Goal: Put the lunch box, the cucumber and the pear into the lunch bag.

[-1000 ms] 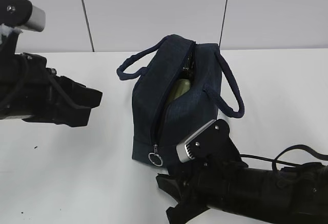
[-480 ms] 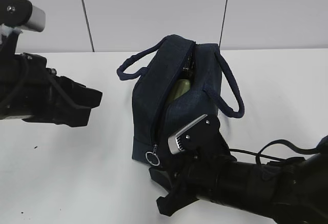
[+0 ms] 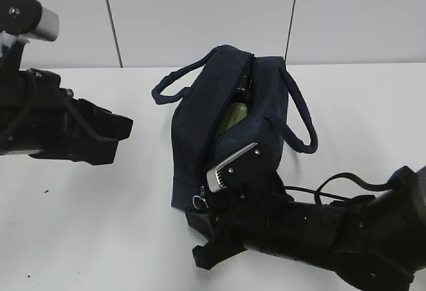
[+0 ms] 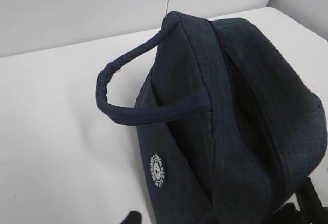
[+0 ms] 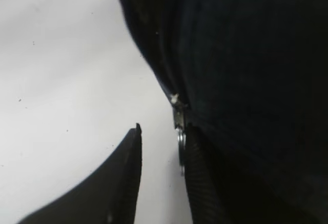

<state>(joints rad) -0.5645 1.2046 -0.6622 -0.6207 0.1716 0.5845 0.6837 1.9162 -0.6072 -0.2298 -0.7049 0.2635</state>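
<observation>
My right gripper grabs the zipper by its metal ring pull (image 3: 199,201) (image 5: 181,149) next, to zip the lunch bag shut around its load.
The dark navy lunch bag (image 3: 229,131) stands mid-table with its zipper open, and it fills the left wrist view (image 4: 225,106). A pale green object (image 3: 231,114), probably the lunch box, shows through the opening. The cucumber and pear are hidden. My right gripper (image 3: 200,234) is open at the bag's near lower end. In the right wrist view (image 5: 164,129) the metal ring pull (image 5: 181,149) hangs against the inner face of the right finger. The ring pull (image 3: 199,201) sits just above the gripper in the exterior view. My left gripper (image 3: 120,136) is open, left of the bag and not touching it.
The bag's two padded loop handles (image 3: 174,81) (image 3: 299,121) stick out to either side. A round white logo patch (image 4: 158,170) is on the bag's side. A cable (image 3: 339,188) loops behind the right arm. A grey panelled wall stands behind the white table (image 3: 93,224).
My right gripper has moved left and away from the camera to the bag's near end, bringing its jaws around the zipper ring pull. The left arm and the bag have not moved.
</observation>
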